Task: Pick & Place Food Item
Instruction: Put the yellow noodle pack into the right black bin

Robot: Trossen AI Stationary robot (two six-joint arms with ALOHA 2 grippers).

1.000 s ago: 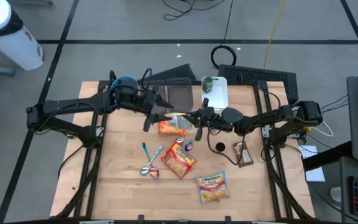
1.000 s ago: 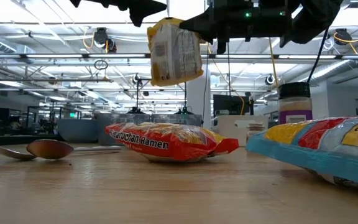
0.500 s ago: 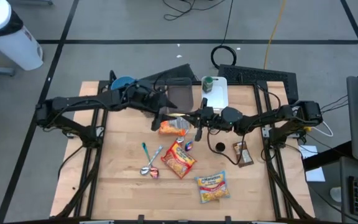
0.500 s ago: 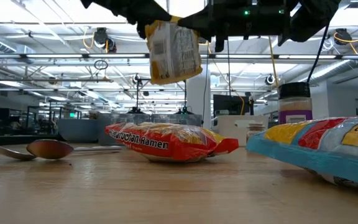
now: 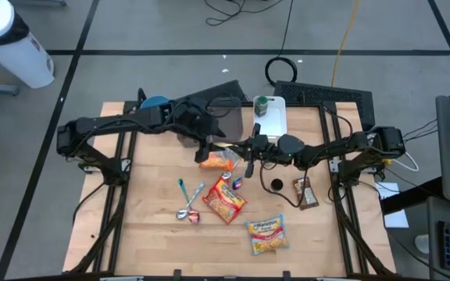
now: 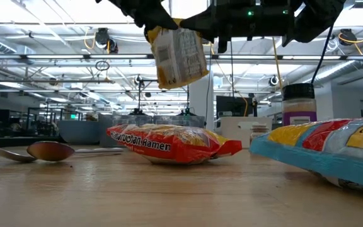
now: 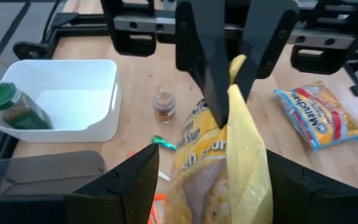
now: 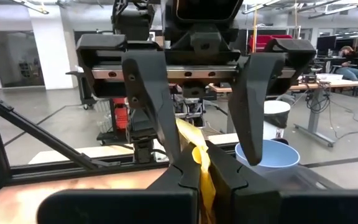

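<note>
My left gripper grabs the yellow soup packet by its yellow sealed edge (image 7: 248, 168) next, so that the packet goes into a dark tray (image 7: 42, 174).
A yellow soup packet (image 5: 217, 161) hangs in the air above the middle of the table, and also shows in the low view (image 6: 178, 57). My right gripper (image 5: 239, 148) reaches in from the table's right and is shut on the packet. My left gripper (image 5: 211, 145) comes from the left and is open. Its two fingers (image 7: 126, 186) stand on either side of the packet (image 7: 219, 180) without touching it. The right wrist view shows those open fingers (image 8: 148, 93) just beyond the packet. My right gripper (image 8: 205, 167) pinches the packet's upper edge (image 8: 197, 142) between its two fingers. The fingers (image 7: 219, 87) come about level from the table's right. The packet hangs below them, tilted and clear of the table.
A red ramen packet (image 5: 225, 200), a blue-edged ramen packet (image 5: 266, 234) and spoons (image 5: 186, 207) lie on the near half of the table. A snack bar (image 5: 305, 193) lies to the right. A white bin (image 5: 276, 123) with a green-capped jar, a dark tray (image 5: 225, 119) and a blue bowl (image 5: 156, 102) stand at the far edge.
My left gripper has gone toward the table's right, up to the hanging packet, and its open fingers now stand on either side of it. The packet has tipped a little in my right gripper's hold. My right gripper has kept still.
</note>
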